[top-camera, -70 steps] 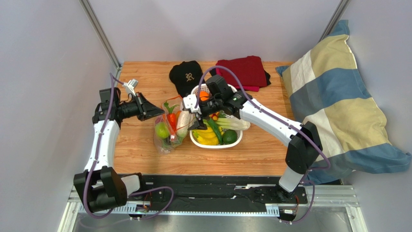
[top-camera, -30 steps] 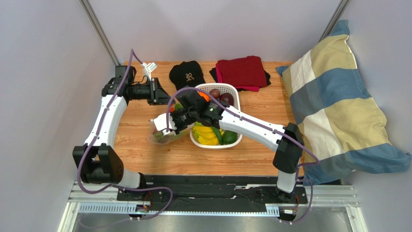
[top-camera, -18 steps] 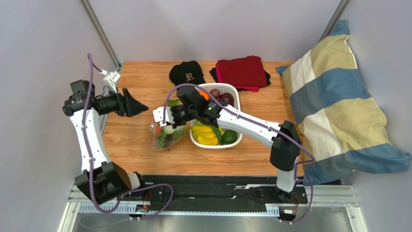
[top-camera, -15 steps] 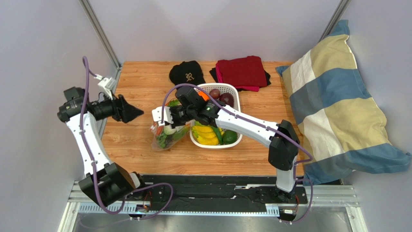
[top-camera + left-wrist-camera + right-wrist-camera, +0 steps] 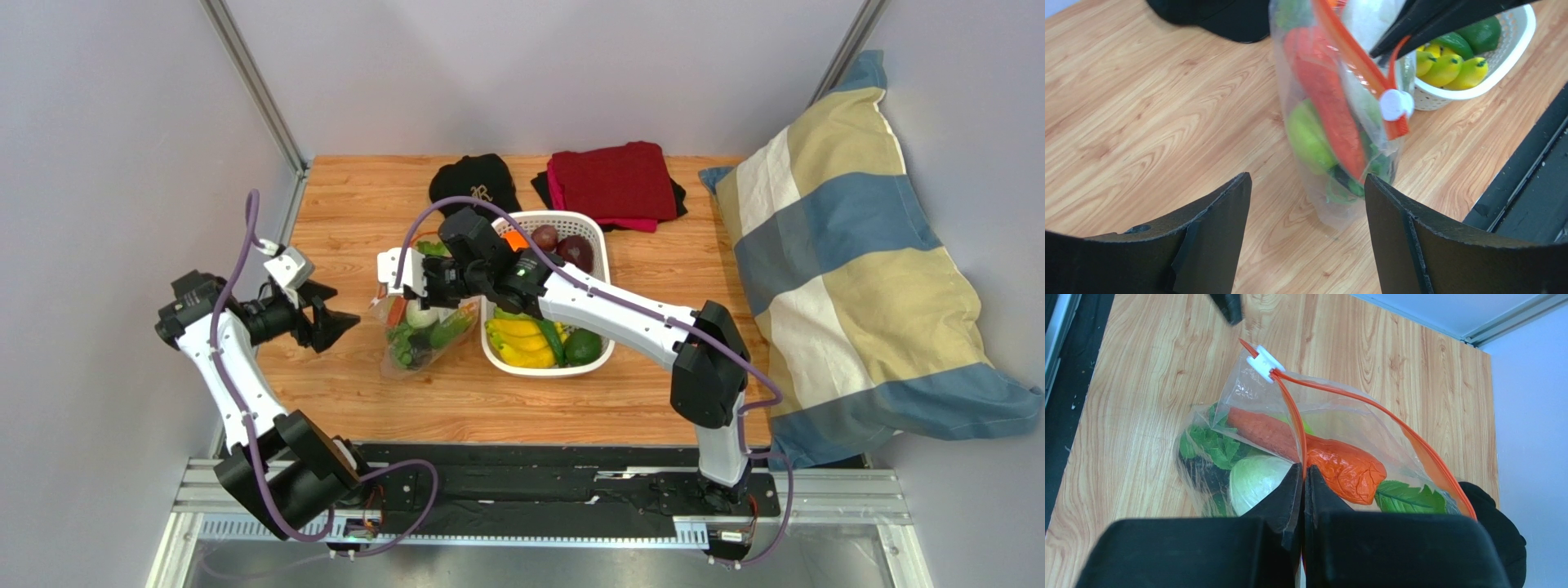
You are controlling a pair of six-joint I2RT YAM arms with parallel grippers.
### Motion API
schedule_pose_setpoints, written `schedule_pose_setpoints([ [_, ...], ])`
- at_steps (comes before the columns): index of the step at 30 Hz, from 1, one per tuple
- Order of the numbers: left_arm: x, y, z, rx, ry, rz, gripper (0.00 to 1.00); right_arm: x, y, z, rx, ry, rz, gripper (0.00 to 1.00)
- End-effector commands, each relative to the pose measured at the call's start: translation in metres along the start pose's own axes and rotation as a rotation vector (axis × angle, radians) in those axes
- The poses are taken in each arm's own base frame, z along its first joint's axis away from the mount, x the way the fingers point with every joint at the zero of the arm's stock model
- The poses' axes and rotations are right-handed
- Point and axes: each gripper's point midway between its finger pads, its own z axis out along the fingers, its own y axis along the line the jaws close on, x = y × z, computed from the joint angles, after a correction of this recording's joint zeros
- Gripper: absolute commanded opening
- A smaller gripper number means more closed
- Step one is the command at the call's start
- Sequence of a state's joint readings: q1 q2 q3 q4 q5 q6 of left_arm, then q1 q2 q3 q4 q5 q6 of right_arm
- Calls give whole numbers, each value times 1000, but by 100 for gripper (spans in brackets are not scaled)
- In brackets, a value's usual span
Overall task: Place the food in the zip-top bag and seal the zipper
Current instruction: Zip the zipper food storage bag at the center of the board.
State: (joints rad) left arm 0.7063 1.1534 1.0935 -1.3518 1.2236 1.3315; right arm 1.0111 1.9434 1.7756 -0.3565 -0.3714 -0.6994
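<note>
I need to grip the red zipper's end (image 5: 1397, 127) next with my left gripper, just beyond the pale tab, so that the tab stays free to slide and seal.
The zip-top bag (image 5: 423, 333) stands on the table left of the basket, lifted at its mouth. Inside it I see a round green fruit (image 5: 1309, 138), red and orange food (image 5: 1349, 468) and green leaves. My right gripper (image 5: 1303, 468) is shut on the red zipper (image 5: 1290, 416) partway along the strip, and the pale tab (image 5: 1265, 360) sits at the strip's far end. My left gripper (image 5: 1308, 179) is open, low over the wood just left of the bag (image 5: 1339, 122), touching nothing. Two dark fruits (image 5: 561, 248) lie in the basket.
The white basket (image 5: 503, 358) holds yellow bananas (image 5: 521, 341) and a green fruit (image 5: 584, 347). A black cap (image 5: 472, 181) and folded red cloth (image 5: 617, 181) lie at the back. A striped pillow (image 5: 859, 257) fills the right side. The table's near edge and black rail are close in front of the bag.
My left arm has swung from the bag's mouth leftward and toward the front, and its jaws are open. The right gripper has drawn the bag's mouth leftward.
</note>
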Motion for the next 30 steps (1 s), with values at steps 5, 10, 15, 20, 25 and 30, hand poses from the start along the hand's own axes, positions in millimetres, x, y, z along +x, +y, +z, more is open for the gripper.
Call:
schedule_pose_setpoints([
  [5, -10, -45, 23, 183, -135, -134, 71, -24, -34, -5, 117, -67, 82, 0],
  [10, -12, -48, 35, 208, -127, -148, 68, -25, -37, -5, 127, -76, 110, 0],
  [15, -10, -39, 42, 165, -106, -68, 66, -27, -40, -8, 129, -91, 143, 0],
  [20, -18, -23, 46, 133, -139, -81, 56, -26, -41, -14, 114, -103, 166, 0],
  [25, -23, -22, 46, 139, -161, -52, 45, -27, -38, -20, 84, -125, 174, 0],
  [30, -30, -23, 47, 138, -168, 11, 47, -27, -32, -19, 46, -132, 183, 0],
])
